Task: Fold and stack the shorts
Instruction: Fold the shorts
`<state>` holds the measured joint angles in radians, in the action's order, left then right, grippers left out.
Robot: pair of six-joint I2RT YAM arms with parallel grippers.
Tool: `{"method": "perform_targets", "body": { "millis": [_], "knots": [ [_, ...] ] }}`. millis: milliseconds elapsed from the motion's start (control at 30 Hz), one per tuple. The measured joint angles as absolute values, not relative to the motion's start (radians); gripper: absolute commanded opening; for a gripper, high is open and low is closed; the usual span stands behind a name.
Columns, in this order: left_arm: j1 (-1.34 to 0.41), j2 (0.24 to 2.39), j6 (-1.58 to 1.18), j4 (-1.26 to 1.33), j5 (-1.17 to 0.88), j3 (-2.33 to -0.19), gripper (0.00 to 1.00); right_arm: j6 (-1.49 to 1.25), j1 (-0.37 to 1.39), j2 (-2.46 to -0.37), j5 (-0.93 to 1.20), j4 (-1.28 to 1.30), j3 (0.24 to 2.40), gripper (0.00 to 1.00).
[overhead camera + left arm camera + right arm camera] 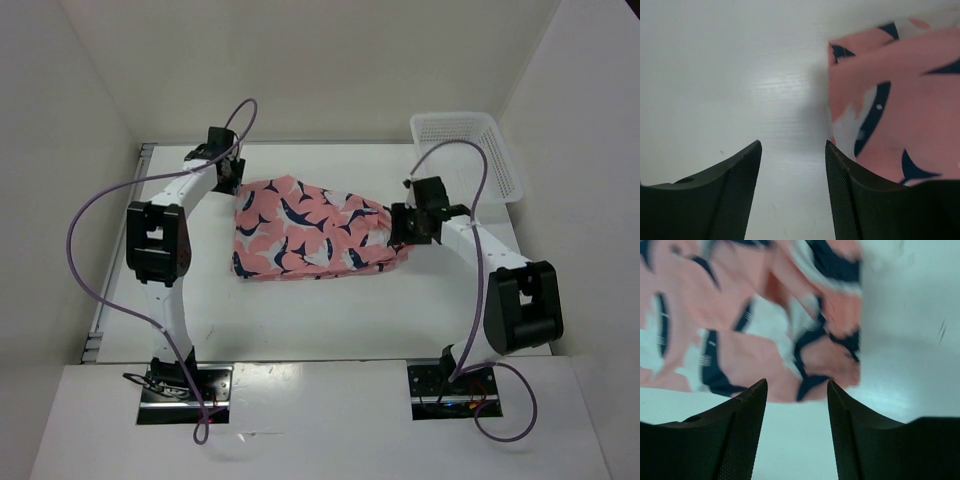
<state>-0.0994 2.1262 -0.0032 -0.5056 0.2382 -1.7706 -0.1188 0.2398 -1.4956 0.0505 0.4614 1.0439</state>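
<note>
The right gripper grabs the shorts [310,230] by the near corner of their bunched edge [398,257] next. It then folds that end across toward my left gripper.
The coral-pink shorts [310,230] with navy and white shark shapes lie spread on the white table between the arms. My left gripper [228,172] is open and empty just off their far left corner; in the left wrist view the shorts [900,100] lie to the right of my left gripper [793,150], its right finger at the cloth's edge. My right gripper [400,225] is open and empty at their right end; in the right wrist view the bunched edge of the shorts [765,325] lies just beyond my right gripper [797,387], with bare table between the fingers.
A white plastic mesh basket [470,150] stands at the far right of the table [320,310], behind the right arm. White walls close in the table at the back and both sides.
</note>
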Motion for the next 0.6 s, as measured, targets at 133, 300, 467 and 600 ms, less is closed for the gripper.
{"method": "perform_targets", "body": {
  "millis": [133,300,467,600],
  "knots": [
    [-0.140,2.037,-0.003,-0.540,0.231,-1.659,0.62,-0.195,0.139,-1.496,0.131,0.504,0.925,0.60],
    [-0.165,2.005,-0.003,-0.588,0.194,-1.554,0.63,-0.296,0.098,-1.496,0.212,0.499,0.908,0.65],
    [-0.160,2.005,-0.003,-0.642,0.152,-1.476,0.63,-0.370,0.008,-1.533,0.264,0.464,0.908,0.66],
    [-0.159,2.005,-0.004,-0.652,0.127,-1.431,0.63,-0.414,0.007,-1.589,0.294,0.435,0.906,0.66]
  ]
}}
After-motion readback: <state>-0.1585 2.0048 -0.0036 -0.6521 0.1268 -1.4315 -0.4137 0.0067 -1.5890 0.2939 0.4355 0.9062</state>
